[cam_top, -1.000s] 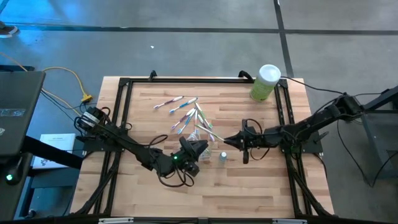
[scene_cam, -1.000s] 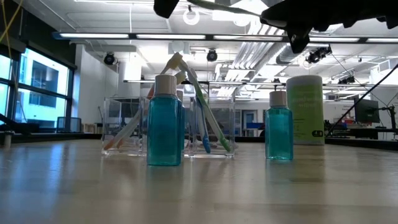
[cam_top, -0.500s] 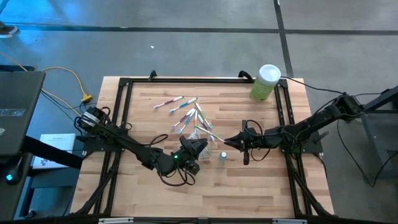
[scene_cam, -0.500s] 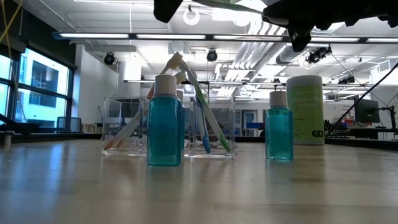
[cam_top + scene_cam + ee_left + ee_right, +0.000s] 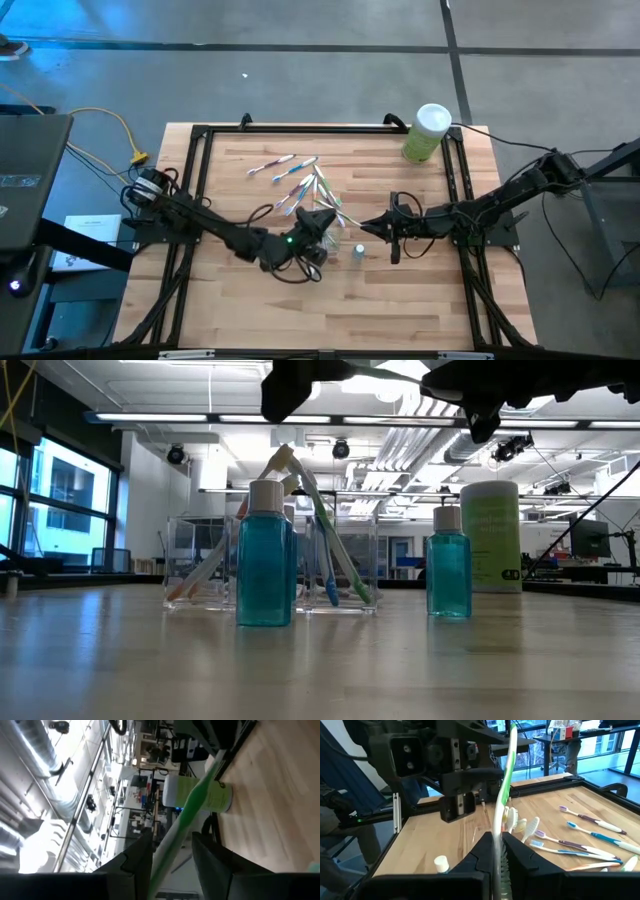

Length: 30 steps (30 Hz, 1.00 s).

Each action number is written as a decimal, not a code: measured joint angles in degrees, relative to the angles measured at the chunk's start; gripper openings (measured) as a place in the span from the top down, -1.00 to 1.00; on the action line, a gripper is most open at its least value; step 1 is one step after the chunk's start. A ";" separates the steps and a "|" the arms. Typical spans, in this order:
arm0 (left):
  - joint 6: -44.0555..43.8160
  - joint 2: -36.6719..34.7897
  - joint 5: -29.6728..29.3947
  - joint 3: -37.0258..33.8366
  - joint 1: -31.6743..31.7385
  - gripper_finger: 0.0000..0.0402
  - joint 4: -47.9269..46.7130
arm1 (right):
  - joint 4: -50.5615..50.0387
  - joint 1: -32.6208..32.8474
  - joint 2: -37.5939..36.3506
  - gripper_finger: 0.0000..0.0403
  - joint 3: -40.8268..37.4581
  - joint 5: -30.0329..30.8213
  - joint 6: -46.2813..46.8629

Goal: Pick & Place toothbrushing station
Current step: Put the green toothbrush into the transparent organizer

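The green-and-white toothbrush should next be grabbed by its green-striped handle (image 5: 166, 851) with my left gripper, so that it can stand in the clear holder.
A green-and-white toothbrush (image 5: 503, 795) hangs level above the table's middle, with my right gripper (image 5: 497, 840) shut on it. My left gripper (image 5: 171, 839) is open, and its fingers stand on either side of that brush's free part (image 5: 200, 795). Below them stands the clear holder (image 5: 345, 560) with several toothbrushes leaning in it. More toothbrushes (image 5: 285, 165) lie loose on the table beyond it. Two small blue bottles with white caps (image 5: 265, 555) (image 5: 448, 560) stand near the holder. My right gripper pinches one end of the green-and-white toothbrush (image 5: 499, 851) between its two fingers. The fingers lie level, coming from the table's right side, and the brush runs on straight out of them toward my left gripper. It is lifted clear of the table and the holder.
A tall green canister with a white lid (image 5: 428, 132) stands at the table's far right corner. A black frame (image 5: 200, 135) borders the wooden top. Bare wood lies along the near edge (image 5: 330, 310). Cables and a box sit off the table's left side.
My left gripper has swung toward the table's far edge and a little to the right, closing in on the toothbrush held by my right gripper, and has rolled slightly. The toothbrush has stayed where it was.
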 joint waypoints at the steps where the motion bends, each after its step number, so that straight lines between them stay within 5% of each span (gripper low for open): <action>1: 0.61 0.00 0.50 0.00 0.09 0.36 0.06 | -0.24 0.00 0.00 0.93 0.00 0.00 0.01; 19: 1.51 0.00 2.18 0.00 2.75 0.37 -5.31 | -1.83 -0.02 0.00 0.93 -0.02 -0.14 0.04; 30: 0.91 0.07 1.55 -0.07 2.43 0.71 -6.66 | -1.81 0.00 -0.07 0.93 -0.02 -0.57 0.17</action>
